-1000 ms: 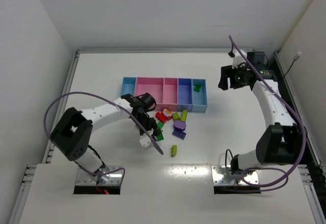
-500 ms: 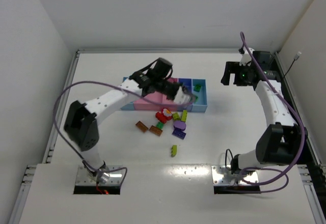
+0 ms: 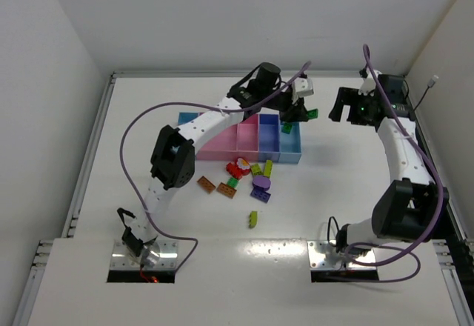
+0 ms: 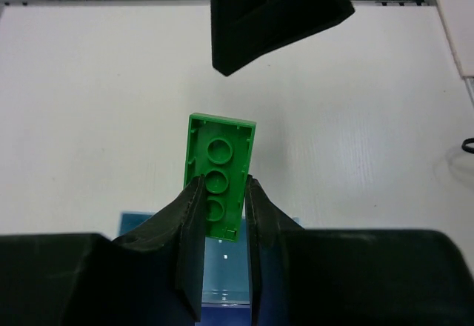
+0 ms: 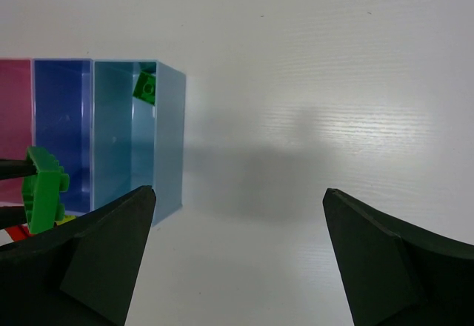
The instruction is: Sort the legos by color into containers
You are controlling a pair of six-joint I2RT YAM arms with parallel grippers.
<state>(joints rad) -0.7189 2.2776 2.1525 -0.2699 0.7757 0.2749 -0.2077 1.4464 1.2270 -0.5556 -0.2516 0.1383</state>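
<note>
My left gripper should stay closed for now, because the green brick sticks out past the outer side of the light blue bin and would fall onto the table if I let go. I should move my left gripper about 3 cm to the left and lower it about 5 cm first, then let go of the brick.
My left gripper (image 3: 302,109) is shut on a green brick (image 3: 312,112) and holds it in the air just beyond the far right corner of the row of bins (image 3: 194,127). In the left wrist view the brick (image 4: 221,164) sticks out from between the fingers (image 4: 192,222), underside showing, with the light blue end bin (image 4: 222,270) below. That bin (image 3: 292,144) holds another green brick (image 3: 286,127). My right gripper (image 3: 348,108) is open and empty to the right of the bins. It sees the end bin (image 5: 169,141) and the held brick (image 5: 43,189).
Loose bricks lie in front of the bins: red (image 3: 237,168), yellow-green (image 3: 267,168), purple (image 3: 260,187), orange (image 3: 206,184) and a lone yellow-green one (image 3: 252,218). The right gripper's finger (image 4: 274,11) hangs close ahead of the left one.
My left arm lifted the green brick from the pile and swung it over the bins to the far right end. The right gripper drew back slightly to the right.
</note>
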